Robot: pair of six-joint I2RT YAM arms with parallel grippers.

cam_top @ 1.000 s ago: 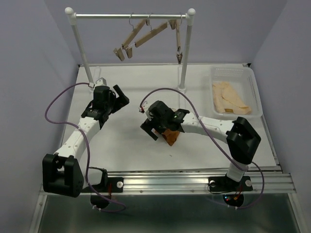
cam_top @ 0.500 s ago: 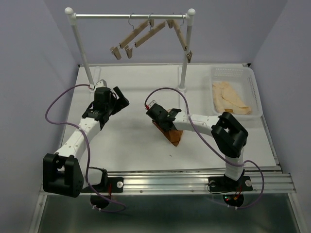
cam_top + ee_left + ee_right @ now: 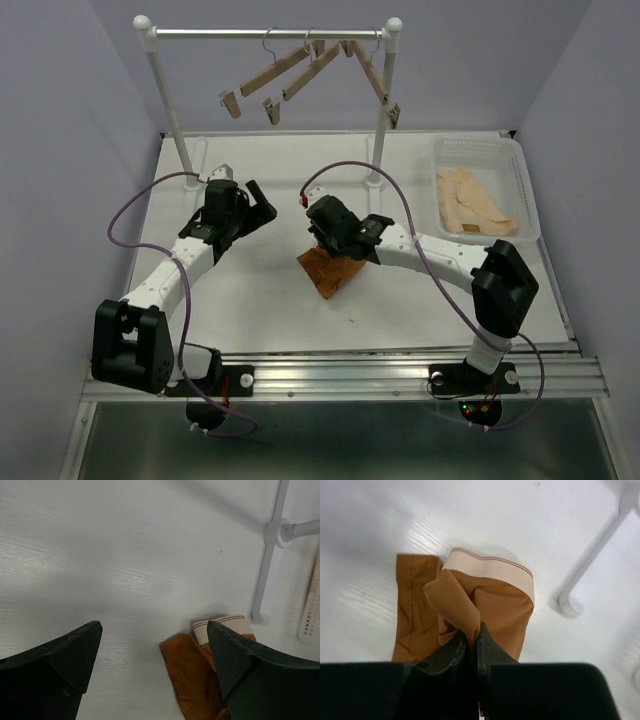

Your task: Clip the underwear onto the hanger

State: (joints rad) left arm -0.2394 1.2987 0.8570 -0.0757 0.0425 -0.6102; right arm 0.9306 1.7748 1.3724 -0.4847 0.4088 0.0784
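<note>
Next, my left gripper grabs the underwear by the tan waistband's edge, to spread the waistband straight for clipping to the hanger.
The rust-brown underwear with its tan waistband lies crumpled on the white table, mid-way between the arms. My right gripper is over it, and in the right wrist view the right gripper is shut on a raised fold of the underwear. My left gripper hovers open to the left of it, jaws wide apart with nothing between them. In the left wrist view the left gripper looks down at the underwear. Three wooden clip hangers hang tilted from the rail.
A white basket at the back right holds pale cream garments. The rack's white posts stand at the back, one foot close to the right of the underwear. The table's side walls are lilac.
My right gripper has shut on a fold of the underwear and dragged it slightly left. The left gripper has drifted right toward it. The hangers have swung on the rail.
</note>
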